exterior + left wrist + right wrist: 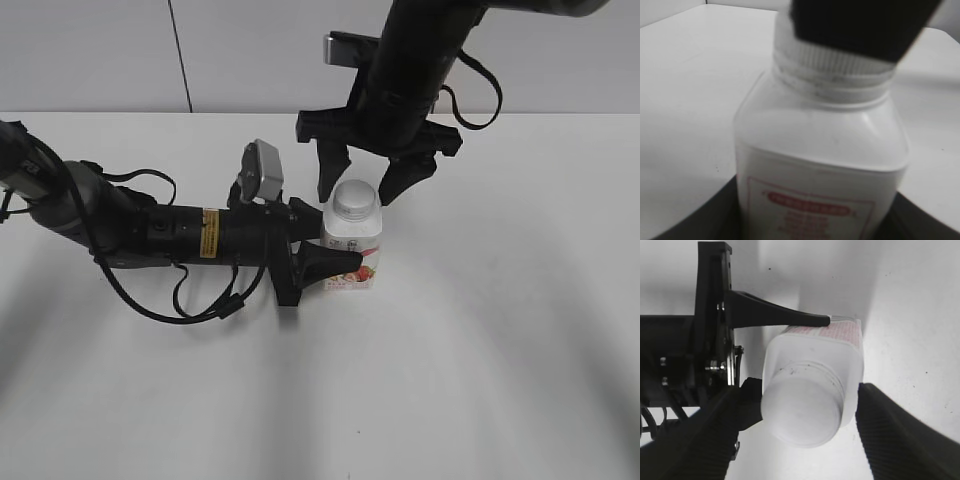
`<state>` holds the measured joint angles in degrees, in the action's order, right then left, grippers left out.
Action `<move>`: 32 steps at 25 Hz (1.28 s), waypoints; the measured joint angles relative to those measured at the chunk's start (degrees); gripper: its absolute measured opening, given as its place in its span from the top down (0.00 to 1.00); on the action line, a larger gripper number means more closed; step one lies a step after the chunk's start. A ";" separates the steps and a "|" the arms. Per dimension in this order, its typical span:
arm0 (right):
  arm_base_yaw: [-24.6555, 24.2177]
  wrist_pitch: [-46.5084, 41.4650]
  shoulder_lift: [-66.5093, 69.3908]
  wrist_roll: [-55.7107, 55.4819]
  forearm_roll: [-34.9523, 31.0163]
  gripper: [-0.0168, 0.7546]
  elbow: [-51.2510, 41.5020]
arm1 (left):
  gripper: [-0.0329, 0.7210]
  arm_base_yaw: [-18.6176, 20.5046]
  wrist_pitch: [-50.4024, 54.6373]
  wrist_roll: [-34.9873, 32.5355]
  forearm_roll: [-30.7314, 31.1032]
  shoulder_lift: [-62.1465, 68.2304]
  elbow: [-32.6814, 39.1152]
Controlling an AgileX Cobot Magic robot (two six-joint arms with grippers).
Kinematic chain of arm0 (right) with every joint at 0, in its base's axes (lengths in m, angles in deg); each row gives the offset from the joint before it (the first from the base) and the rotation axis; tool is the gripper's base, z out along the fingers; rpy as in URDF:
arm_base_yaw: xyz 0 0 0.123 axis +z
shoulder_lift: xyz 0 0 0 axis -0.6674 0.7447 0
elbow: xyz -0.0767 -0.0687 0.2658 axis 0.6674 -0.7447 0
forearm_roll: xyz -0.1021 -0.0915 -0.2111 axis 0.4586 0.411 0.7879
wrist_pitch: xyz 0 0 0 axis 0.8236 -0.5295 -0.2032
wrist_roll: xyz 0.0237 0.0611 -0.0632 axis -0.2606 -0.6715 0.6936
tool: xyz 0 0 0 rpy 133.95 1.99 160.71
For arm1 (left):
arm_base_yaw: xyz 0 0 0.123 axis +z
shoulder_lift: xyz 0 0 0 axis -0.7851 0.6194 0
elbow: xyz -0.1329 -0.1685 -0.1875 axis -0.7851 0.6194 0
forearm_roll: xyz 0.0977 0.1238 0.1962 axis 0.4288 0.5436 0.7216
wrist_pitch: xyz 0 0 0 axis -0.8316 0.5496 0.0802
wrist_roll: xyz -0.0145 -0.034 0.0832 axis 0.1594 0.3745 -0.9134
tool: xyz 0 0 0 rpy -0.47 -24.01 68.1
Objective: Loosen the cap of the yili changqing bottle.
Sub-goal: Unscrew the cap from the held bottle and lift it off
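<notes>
My left gripper's fingers already crowd the bottle's body and leave the cap free. My right gripper will next grab the bottle by its white ribbed cap (356, 200) (801, 412).
The white yili changqing bottle (354, 250) stands upright on the table with its pink-red label facing front. My left gripper (335, 262) comes in from the left and is shut on the bottle's body (820, 165). The white ribbed cap (356, 200) sits on the neck (832, 60). My right gripper (365, 182) hangs open just above and behind the cap, one finger on each side, not touching it. In the right wrist view the cap (801, 412) lies between the two open fingers (799, 440).
The white table (480, 350) spreads all round the bottle. The left arm with its cables (150, 235) lies low across the left side. A grey wall (250, 50) stands behind.
</notes>
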<state>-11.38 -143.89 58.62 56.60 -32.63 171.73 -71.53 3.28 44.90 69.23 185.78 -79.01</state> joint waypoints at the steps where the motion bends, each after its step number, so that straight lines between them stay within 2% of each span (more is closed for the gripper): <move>1: 0.00 -0.14 0.33 0.00 0.00 0.24 0.00 | 0.45 0.00 0.00 0.00 0.00 0.00 0.00; 9: 0.00 -0.82 1.22 0.00 0.00 0.25 0.00 | 0.45 0.00 0.00 0.00 0.00 0.00 0.00; 11: 0.00 -0.84 1.22 0.00 0.00 0.29 0.00 | 0.45 0.00 0.00 0.00 0.00 0.00 0.00; 15: 0.00 -0.88 1.22 0.00 0.00 0.45 0.00 | 0.45 0.00 0.06 0.00 -0.02 0.00 0.00; 22: 0.00 -1.79 1.33 1.12 0.67 0.45 0.64 | 0.45 0.00 0.00 0.00 -0.07 0.00 0.00; 25: 0.00 -2.09 1.56 7.34 0.91 0.45 1.17 | 0.45 -0.06 0.00 0.00 -0.13 0.00 0.00; 32: 0.00 -2.09 1.62 29.79 0.98 0.46 1.23 | 0.45 -0.06 0.05 0.00 -0.13 0.00 0.00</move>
<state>-11.38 -145.98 60.24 86.39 -31.64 172.96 -71.59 3.33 44.90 69.10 185.78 -79.01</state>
